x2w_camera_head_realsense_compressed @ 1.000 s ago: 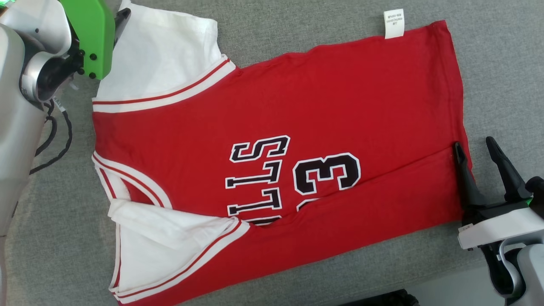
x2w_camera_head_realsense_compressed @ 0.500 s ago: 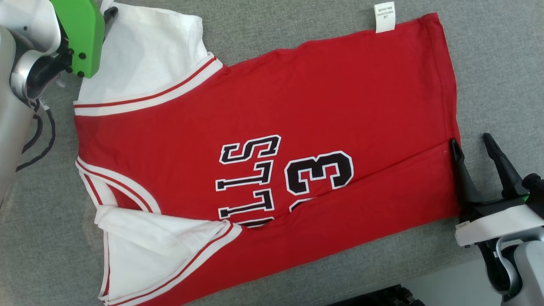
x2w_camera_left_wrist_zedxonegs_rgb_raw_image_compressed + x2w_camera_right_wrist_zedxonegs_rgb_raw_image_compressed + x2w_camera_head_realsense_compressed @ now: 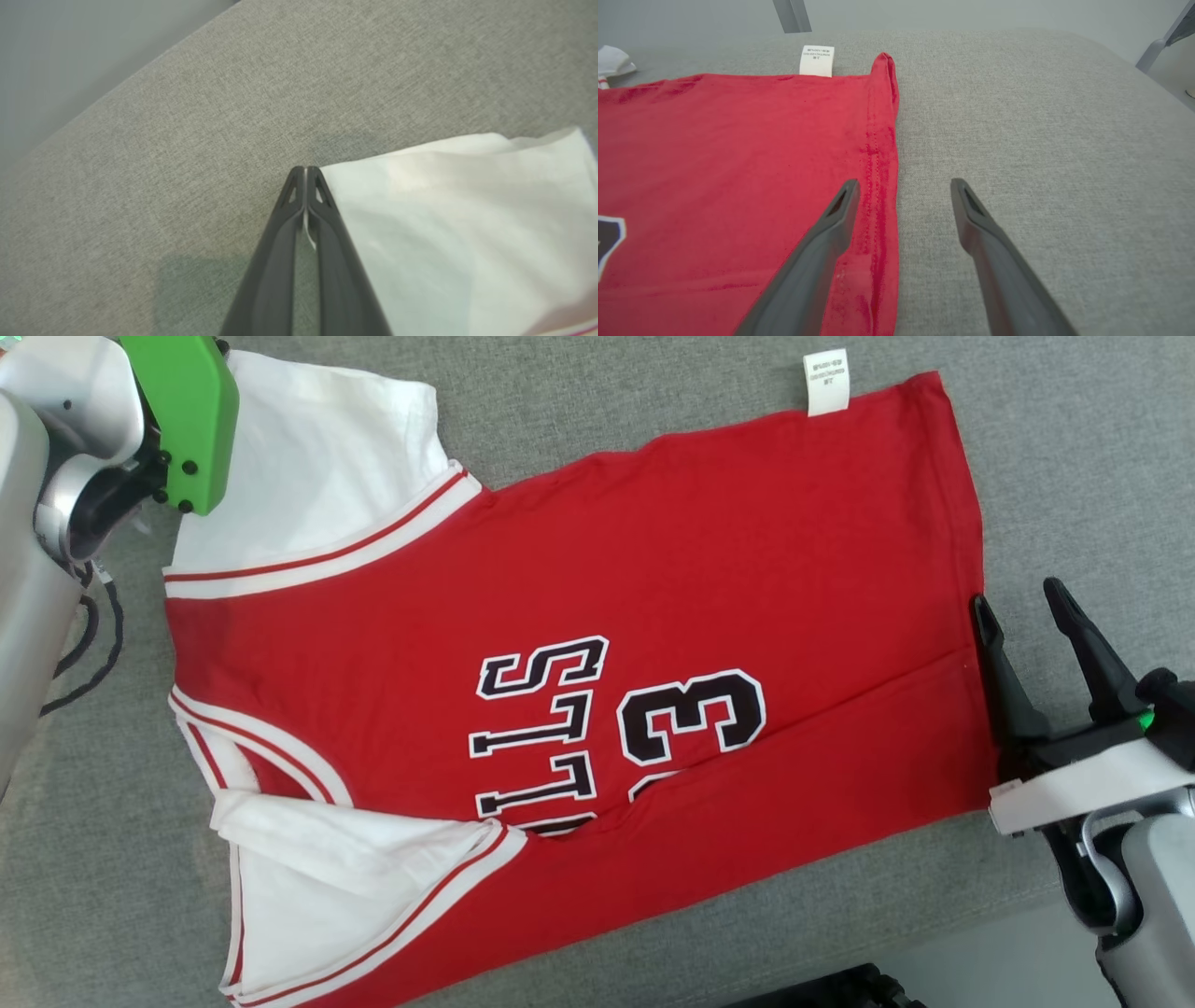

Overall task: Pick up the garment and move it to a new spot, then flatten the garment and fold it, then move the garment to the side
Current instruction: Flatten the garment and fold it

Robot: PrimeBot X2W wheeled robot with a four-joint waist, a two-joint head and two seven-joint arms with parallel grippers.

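Observation:
I will next pick up the red jersey (image 3: 807, 560) with my right gripper, taking it by its stitched bottom hem (image 3: 965, 616), so that I can fold it neatly.
The garment (image 3: 579, 579), a red jersey with white sleeves and black lettering, lies spread on the grey padded surface (image 3: 1074, 448). A lower strip is folded over the number. In the left wrist view my left gripper (image 3: 305, 170) is shut, with a sliver of white cloth from the upper sleeve's (image 3: 444, 224) corner pinched between its fingers. In the head view its green housing (image 3: 187, 420) covers that corner of the sleeve (image 3: 317, 457). My right gripper (image 3: 1017, 595) stands open astride the red hem (image 3: 880, 154), one finger over the cloth, the other (image 3: 904, 182) over bare surface.
A white tag (image 3: 827, 383) sticks out at the garment's far edge. The surface ends at the lower right, where pale floor (image 3: 980, 961) and a dark object (image 3: 840, 989) show. A black cable (image 3: 93, 644) hangs by my left arm. Metal legs (image 3: 791, 14) stand beyond the far edge.
My left gripper has shut on the corner of the upper white sleeve. The head camera has shifted a little; the right gripper stays open at the hem.

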